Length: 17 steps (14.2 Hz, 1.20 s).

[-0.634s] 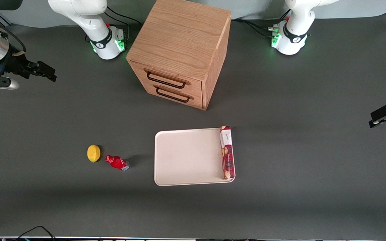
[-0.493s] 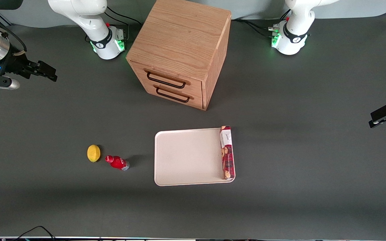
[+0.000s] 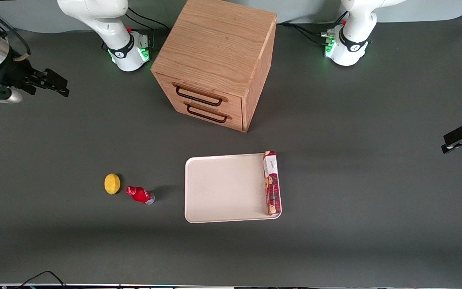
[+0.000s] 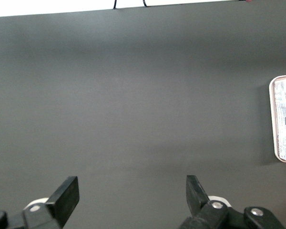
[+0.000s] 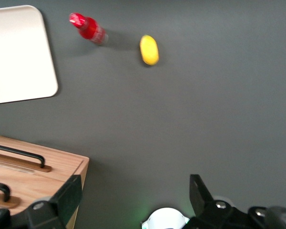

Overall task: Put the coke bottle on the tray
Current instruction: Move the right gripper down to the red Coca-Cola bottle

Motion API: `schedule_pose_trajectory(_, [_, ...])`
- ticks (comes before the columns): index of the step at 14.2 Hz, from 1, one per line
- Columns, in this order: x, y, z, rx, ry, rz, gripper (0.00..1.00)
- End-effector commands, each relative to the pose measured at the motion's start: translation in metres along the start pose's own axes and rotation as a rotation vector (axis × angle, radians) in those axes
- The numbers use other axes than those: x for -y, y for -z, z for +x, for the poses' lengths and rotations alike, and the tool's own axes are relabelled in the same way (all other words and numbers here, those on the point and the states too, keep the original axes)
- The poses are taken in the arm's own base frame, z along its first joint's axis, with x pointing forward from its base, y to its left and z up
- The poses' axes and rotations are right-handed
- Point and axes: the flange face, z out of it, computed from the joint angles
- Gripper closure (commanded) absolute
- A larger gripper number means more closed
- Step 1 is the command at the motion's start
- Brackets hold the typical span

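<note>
My right gripper needs to grab the coke bottle by its red cap [image 3: 130, 190] next, to put the bottle on the tray [image 3: 223, 188].
The coke bottle [image 3: 139, 194], with red cap, red label and clear base, stands on the dark table beside the yellow lemon [image 3: 112, 184]; it also shows in the right wrist view [image 5: 88, 28]. The cream-white tray [image 3: 223, 188] lies a short way from the bottle, toward the parked arm's end, and shows in the right wrist view [image 5: 19, 57]. My right gripper [image 3: 56, 83] is open and empty, high above the table at the working arm's end, far from the bottle. In the right wrist view the gripper [image 5: 133, 200] has its jaws wide apart.
A long red cookie box [image 3: 272, 182] lies on the tray's edge toward the parked arm. A wooden two-drawer cabinet [image 3: 215, 64] stands farther from the camera than the tray. The lemon [image 5: 149, 49] lies close to the bottle.
My right gripper has shifted slightly farther from the front camera. The bottle, lemon and tray have not moved.
</note>
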Motion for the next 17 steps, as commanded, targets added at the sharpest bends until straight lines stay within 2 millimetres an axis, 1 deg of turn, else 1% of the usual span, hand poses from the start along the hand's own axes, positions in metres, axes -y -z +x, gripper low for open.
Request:
schedule_pose_trajectory(1, [0.036,-0.002,0.079,0.047,0.067,0.056,0.00])
schedule_pose_trajectory(3, [0.068,-0.040,0.118,0.080,0.102,0.061,0.00])
schedule_pose_trajectory(4, [0.081,-0.064,0.137,0.098,0.082,0.071,0.00])
schedule_pose_trajectory(5, [0.099,-0.090,0.154,0.093,0.064,0.071,0.00])
schedule_pose_trajectory(7, [0.113,-0.139,0.181,0.061,0.067,0.017,0.00])
schedule_pose_trajectory(8, [0.117,-0.175,0.193,0.086,0.078,-0.011,0.00])
schedule_pose_trajectory(9, [0.117,-0.199,0.200,0.096,0.080,-0.028,0.00])
schedule_pose_trajectory(10, [0.119,-0.216,0.204,0.091,0.084,-0.037,0.00])
schedule_pose_trajectory(11, [0.121,-0.228,0.206,0.072,0.089,-0.051,0.00])
schedule_pose_trajectory(12, [0.122,-0.246,0.208,0.049,0.096,-0.067,0.00])
schedule_pose_trajectory(13, [0.125,-0.258,0.209,0.025,0.106,-0.060,0.00])
schedule_pose_trajectory(15, [0.127,-0.268,0.212,0.008,0.110,-0.051,0.02])
schedule_pose_trajectory(16, [0.126,-0.273,0.213,0.014,0.108,-0.049,0.05])
schedule_pose_trajectory(17, [0.128,-0.272,0.214,0.000,0.098,-0.045,0.10])
